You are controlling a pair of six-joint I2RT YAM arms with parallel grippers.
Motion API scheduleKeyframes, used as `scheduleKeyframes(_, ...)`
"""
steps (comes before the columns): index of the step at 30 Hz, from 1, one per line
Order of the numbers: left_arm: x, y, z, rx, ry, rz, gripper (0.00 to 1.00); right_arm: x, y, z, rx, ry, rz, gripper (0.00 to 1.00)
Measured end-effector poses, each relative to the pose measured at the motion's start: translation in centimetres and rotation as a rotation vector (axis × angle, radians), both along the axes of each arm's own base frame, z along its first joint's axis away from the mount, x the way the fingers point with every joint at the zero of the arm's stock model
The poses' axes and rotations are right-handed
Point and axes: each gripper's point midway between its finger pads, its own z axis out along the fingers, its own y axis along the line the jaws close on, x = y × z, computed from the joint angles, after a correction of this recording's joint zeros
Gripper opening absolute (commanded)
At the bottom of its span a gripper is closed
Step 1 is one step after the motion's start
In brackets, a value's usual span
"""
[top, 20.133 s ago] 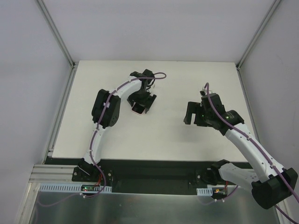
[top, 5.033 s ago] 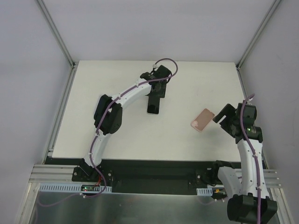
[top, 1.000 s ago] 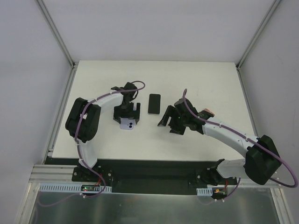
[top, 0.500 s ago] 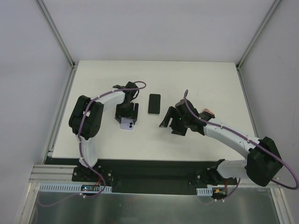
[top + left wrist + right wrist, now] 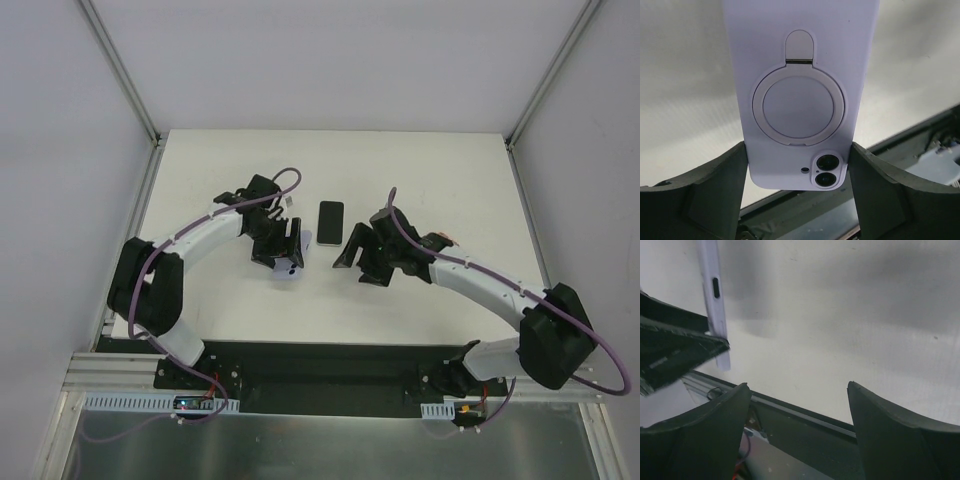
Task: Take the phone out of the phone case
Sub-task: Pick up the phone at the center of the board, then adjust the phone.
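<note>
My right gripper's fingers are wide apart beside the lilac phone case. The case would stay in my left gripper if I lifted my right gripper now.
A lilac phone case with a ring stand on its back holds a phone whose two camera lenses show through the cutout. My left gripper is shut on it, a finger on each long edge. In the left wrist view the case fills the frame between the fingers, lifted off the table. My right gripper is open and empty, just right of the case. In the right wrist view the case's edge shows at upper left.
A bare black phone lies flat on the white table between the two grippers, a little further back. A pink case peeks out behind the right arm. The table's near edge shows below the right fingers.
My left gripper has carried the lilac case a little to the right, toward the right gripper. The right gripper has shifted slightly left and stays open.
</note>
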Motion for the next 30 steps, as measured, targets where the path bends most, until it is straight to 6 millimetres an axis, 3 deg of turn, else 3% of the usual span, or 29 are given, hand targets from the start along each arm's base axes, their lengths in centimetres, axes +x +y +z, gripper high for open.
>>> scheduleKeyframes(4,-2.0,-1.1,1.7,-0.129,-0.001,-0.023,0.53,1.6,2.8,0.3,0.087,0.039,0.002,0.79)
scheduleKeyframes(8,-3.5,-1.6,1.4,-0.185,0.046,-0.027,0.53,3.2,5.4,-0.4,0.159,0.101,-0.007,0.78)
scheduleKeyframes(12,-4.4,-1.8,1.0,-0.212,0.083,-0.026,0.53,4.2,7.5,-1.4,0.211,0.162,-0.009,0.68)
scheduleKeyframes(15,-4.5,-2.0,1.2,-0.226,0.085,-0.025,0.54,4.9,9.3,-2.0,0.251,0.204,0.003,0.52)
scheduleKeyframes(16,-4.5,-2.1,1.4,-0.234,0.083,-0.027,0.54,5.0,9.8,-2.2,0.262,0.217,0.008,0.29)
scheduleKeyframes(18,-4.5,-2.2,1.9,-0.248,0.073,-0.030,0.55,5.1,10.5,-2.4,0.278,0.232,0.018,0.04)
scheduleKeyframes(19,-4.5,-2.3,2.1,-0.254,0.065,-0.031,0.58,5.1,10.9,-2.4,0.294,0.243,0.018,0.01)
scheduleKeyframes(21,-4.6,-2.1,2.5,-0.256,0.069,-0.014,0.78,5.2,11.3,-2.0,0.319,0.247,0.026,0.01)
scheduleKeyframes(23,-4.6,-2.1,2.9,-0.259,0.059,-0.007,0.91,5.3,11.4,-1.7,0.336,0.240,0.035,0.01)
scheduleKeyframes(27,-4.9,-2.4,4.9,-0.322,0.023,-0.030,0.94,5.4,10.9,-0.7,0.376,0.200,0.068,0.02)
scheduleKeyframes(30,-4.6,-2.3,7.5,-0.413,-0.023,-0.033,0.94,5.0,9.7,0.6,0.386,0.134,0.123,0.01)
